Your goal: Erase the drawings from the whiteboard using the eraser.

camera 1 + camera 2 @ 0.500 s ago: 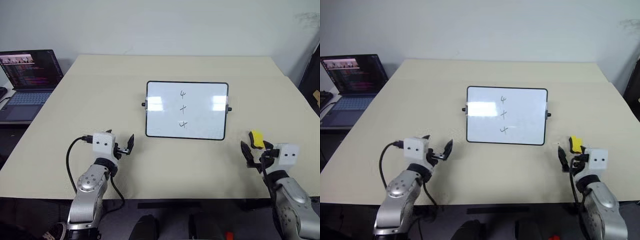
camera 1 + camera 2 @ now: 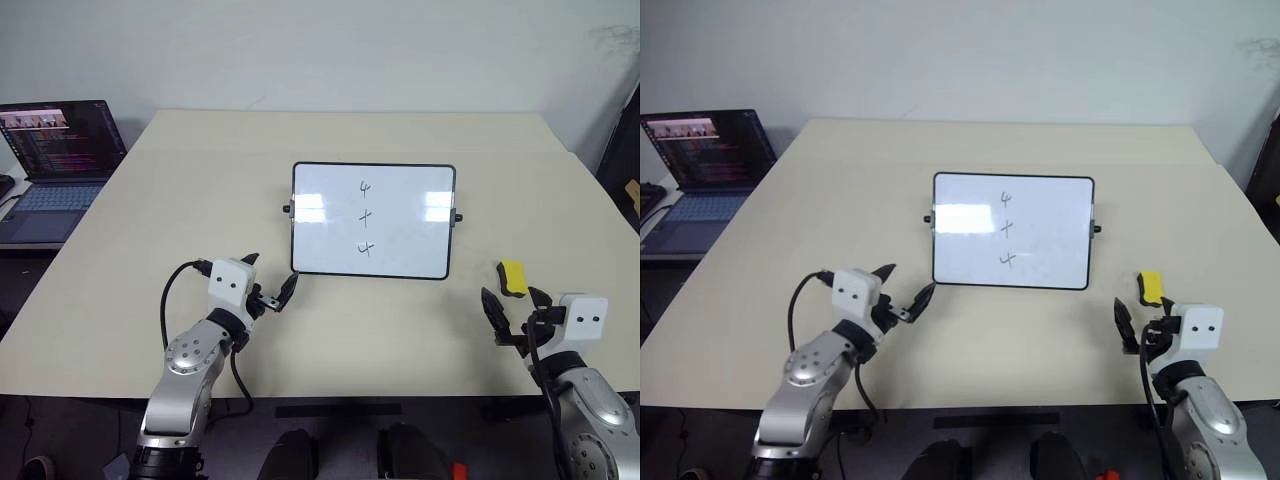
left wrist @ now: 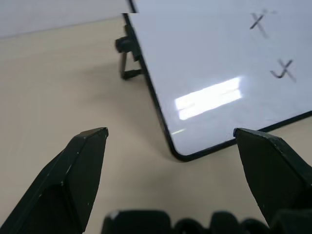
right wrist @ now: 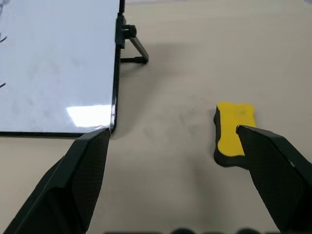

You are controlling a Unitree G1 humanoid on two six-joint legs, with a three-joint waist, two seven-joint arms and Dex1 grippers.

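My right gripper grabs the yellow eraser across its narrow middle (image 2: 512, 278) next. The eraser bulges at its rounded ends and narrows between them.
The whiteboard (image 2: 400, 235) stands tilted on its side knobs at the middle of the table. The drawings (image 2: 366, 217), three small black marks, run down its centre. The yellow eraser (image 2: 513, 277) lies flat on the table, right of the board's near right corner. My right gripper (image 2: 513, 308) is open just short of the eraser (image 4: 233, 134), which sits in front of its outer finger and apart from it. My left gripper (image 2: 270, 277) is open and empty, facing the board's near left corner (image 3: 181, 155).
The beige table (image 2: 200, 190) lies under both grippers, which are well in from its front edge. An open laptop (image 2: 60, 150) sits on a lower surface off the table's left side. A pale wall stands behind the table.
My left gripper has moved right and forward, close to the board's near left corner. The right gripper has drawn back slightly, so the eraser shows whole in front of it.
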